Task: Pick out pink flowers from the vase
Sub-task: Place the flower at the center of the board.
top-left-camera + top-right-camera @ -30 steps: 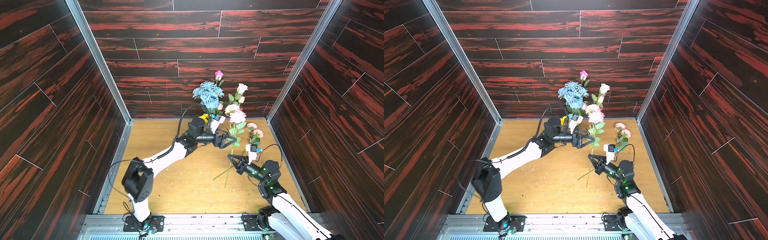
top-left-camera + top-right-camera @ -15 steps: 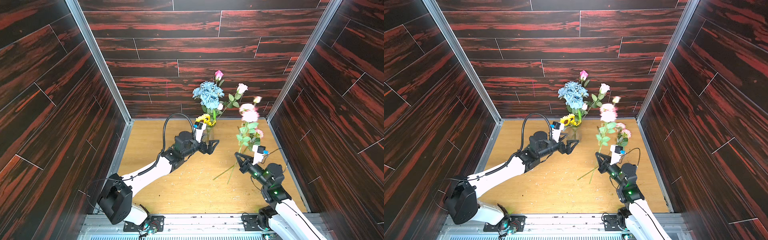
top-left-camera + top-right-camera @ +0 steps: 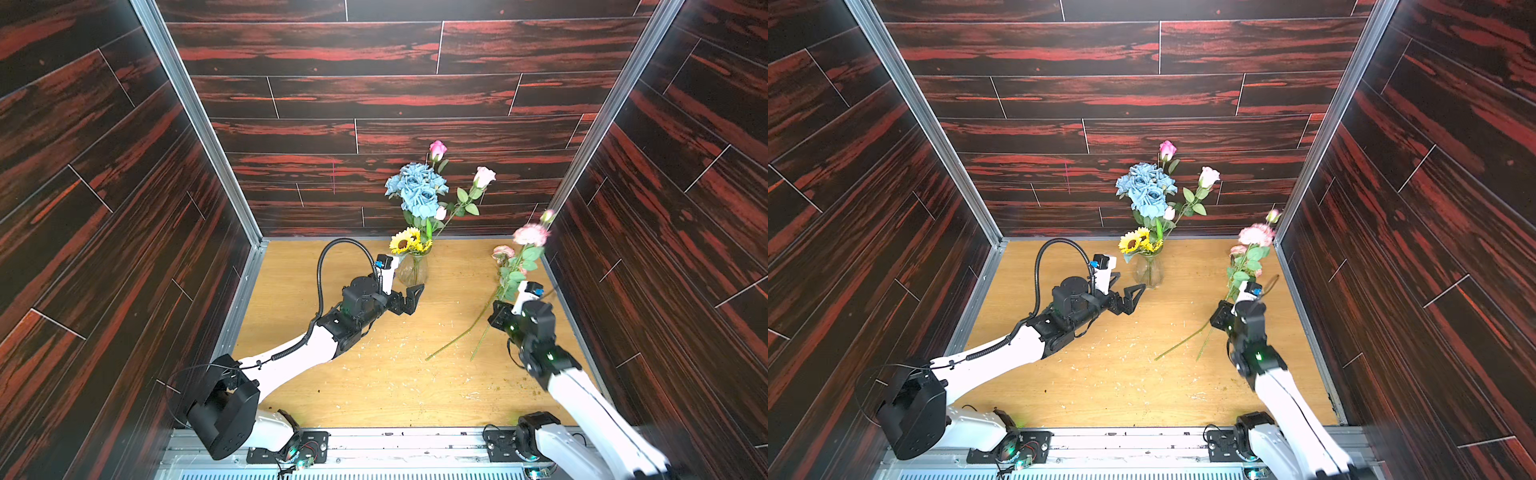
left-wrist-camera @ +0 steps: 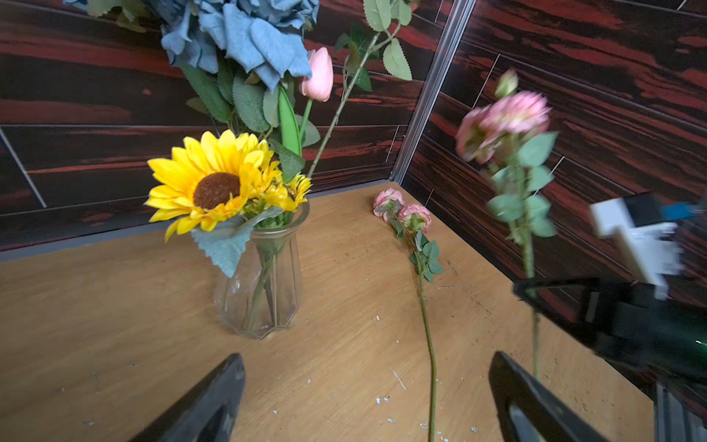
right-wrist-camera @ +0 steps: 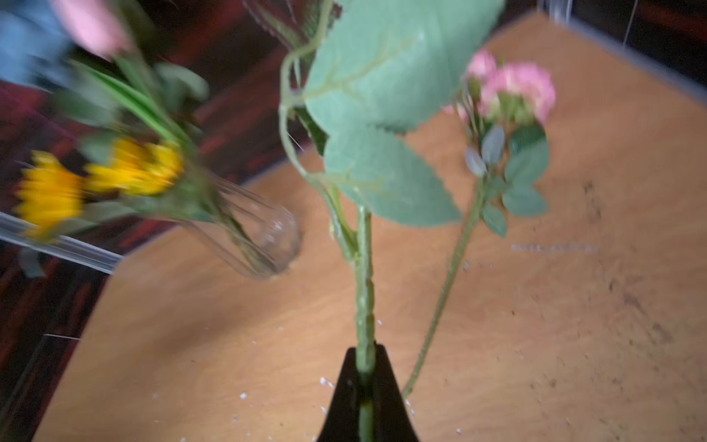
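Note:
The pink flower's green leaves rise from the gripper's fingers high above the tabletop. From here, my right gripper should keep hold of the flower and lower it about 14 cm first, and only then let go.
The clear glass vase (image 3: 413, 270) (image 3: 1148, 270) (image 4: 260, 283) stands near the back wall. It holds pink flowers: a pink rosebud (image 3: 437, 148), a pale pink rose (image 3: 483, 176) and a small pink bud (image 4: 317, 74). My right gripper (image 3: 498, 313) (image 3: 1221, 316) (image 5: 365, 367) is shut on the green stem of another pink flower (image 3: 531, 235) (image 4: 509, 114), held upright near the right wall. A further pink flower (image 3: 503, 252) (image 4: 405, 212) (image 5: 516, 88) lies on the table beside it. My left gripper (image 3: 411, 297) (image 4: 365, 363) is open and empty, just in front of the vase.
Light-blue roses (image 3: 417, 189) and yellow sunflowers (image 3: 405, 241) also stand in the vase. Dark wood-panel walls close in the back and both sides. The wooden table (image 3: 374, 374) carries small scattered crumbs.
My left arm has drawn back from the held stem toward the front left, its gripper open. My right gripper has carried the pink flower rightward, away from the vase.

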Controlling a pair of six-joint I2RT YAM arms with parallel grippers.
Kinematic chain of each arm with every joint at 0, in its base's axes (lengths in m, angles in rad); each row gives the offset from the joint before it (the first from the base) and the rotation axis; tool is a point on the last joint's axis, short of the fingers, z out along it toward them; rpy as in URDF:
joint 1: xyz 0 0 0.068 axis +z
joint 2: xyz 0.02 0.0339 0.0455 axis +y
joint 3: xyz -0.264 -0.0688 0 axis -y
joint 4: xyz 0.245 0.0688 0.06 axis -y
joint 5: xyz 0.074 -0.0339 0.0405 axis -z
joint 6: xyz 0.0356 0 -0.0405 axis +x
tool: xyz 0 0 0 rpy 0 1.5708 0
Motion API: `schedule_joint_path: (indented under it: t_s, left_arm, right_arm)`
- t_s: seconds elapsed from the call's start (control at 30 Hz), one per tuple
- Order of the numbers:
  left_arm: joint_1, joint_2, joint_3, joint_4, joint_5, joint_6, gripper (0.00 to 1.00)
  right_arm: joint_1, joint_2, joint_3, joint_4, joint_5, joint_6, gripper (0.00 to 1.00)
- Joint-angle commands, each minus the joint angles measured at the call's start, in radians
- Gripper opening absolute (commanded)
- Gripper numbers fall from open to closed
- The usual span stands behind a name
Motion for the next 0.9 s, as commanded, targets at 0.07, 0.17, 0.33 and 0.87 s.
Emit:
schedule_joint_path:
  t_s: [0.07,0.17,0.33,0.87]
  left_arm:
    - [-0.002,-0.047,-0.040,0.046,-0.030,0.020,1.00]
    - [-0.002,-0.046,-0.050,0.061,-0.032,0.019,1.00]
    - [-0.002,-0.029,-0.052,0.081,-0.016,0.006,1.00]
    - [-0.002,-0.044,-0.063,0.087,-0.018,-0.005,1.00]
  right_arm:
    - [-0.056,0.189,0.085,-0.076,-0.172,0.030,0.00]
    - [-0.062,0.260,0.112,-0.077,-0.192,0.029,0.00]
    - [-0.061,0.346,0.132,-0.027,-0.226,0.081,0.00]
    - [-0.068,0.518,0.149,0.106,-0.184,0.228,0.00]
